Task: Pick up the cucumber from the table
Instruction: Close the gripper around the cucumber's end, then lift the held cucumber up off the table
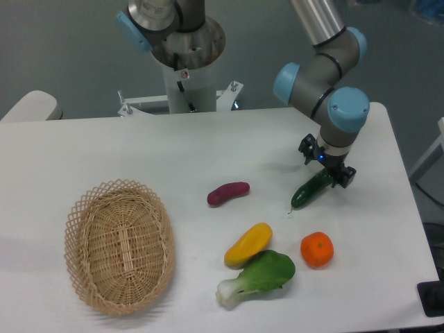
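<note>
The robot's gripper should next lift the cucumber off the table, so it should grab the cucumber by the end opposite its thin stem tip (291,210).
The cucumber (307,191) is dark green and slim, lying diagonally on the white table (139,152) at the right, with its thin stem tip pointing down-left. My gripper (325,166) hangs over the cucumber's upper right end and hides it. The two black fingers stand apart, one on each side of the cucumber, so the gripper is open. I cannot tell whether the fingers touch the cucumber.
A purple sweet potato (227,193) lies left of the cucumber. Below it are a yellow fruit (248,243), a bok choy (258,276) and an orange (317,250). A wicker basket (118,245) stands at the front left. The table's right edge is close to the arm.
</note>
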`<state>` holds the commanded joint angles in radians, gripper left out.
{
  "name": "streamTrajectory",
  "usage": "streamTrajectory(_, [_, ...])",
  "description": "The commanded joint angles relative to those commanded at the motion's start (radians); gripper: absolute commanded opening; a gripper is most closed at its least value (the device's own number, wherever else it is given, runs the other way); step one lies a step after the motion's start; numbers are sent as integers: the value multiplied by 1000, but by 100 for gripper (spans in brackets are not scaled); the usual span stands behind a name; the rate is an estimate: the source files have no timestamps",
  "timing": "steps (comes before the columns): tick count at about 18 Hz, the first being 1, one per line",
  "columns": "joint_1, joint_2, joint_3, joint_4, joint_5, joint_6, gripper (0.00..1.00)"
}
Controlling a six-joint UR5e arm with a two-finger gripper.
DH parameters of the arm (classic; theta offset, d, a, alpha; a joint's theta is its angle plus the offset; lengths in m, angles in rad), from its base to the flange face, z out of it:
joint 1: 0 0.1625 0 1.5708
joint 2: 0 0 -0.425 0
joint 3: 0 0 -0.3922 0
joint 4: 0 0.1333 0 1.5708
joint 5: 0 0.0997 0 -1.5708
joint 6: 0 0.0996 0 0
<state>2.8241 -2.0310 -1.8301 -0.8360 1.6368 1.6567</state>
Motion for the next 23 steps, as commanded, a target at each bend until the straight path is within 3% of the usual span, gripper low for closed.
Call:
streamTrajectory(8, [0, 0, 9, 0, 0, 12, 25])
streamTrajectory(14, [-12, 29, 104, -31, 0, 20, 21])
streamTrajectory(17, [-46, 41, 210, -125, -18, 2, 21])
streamTrajectory(20, [-74, 38, 349, -274, -83, -52, 21])
streamTrajectory(23, [-72, 35, 422, -319, -145, -64, 21])
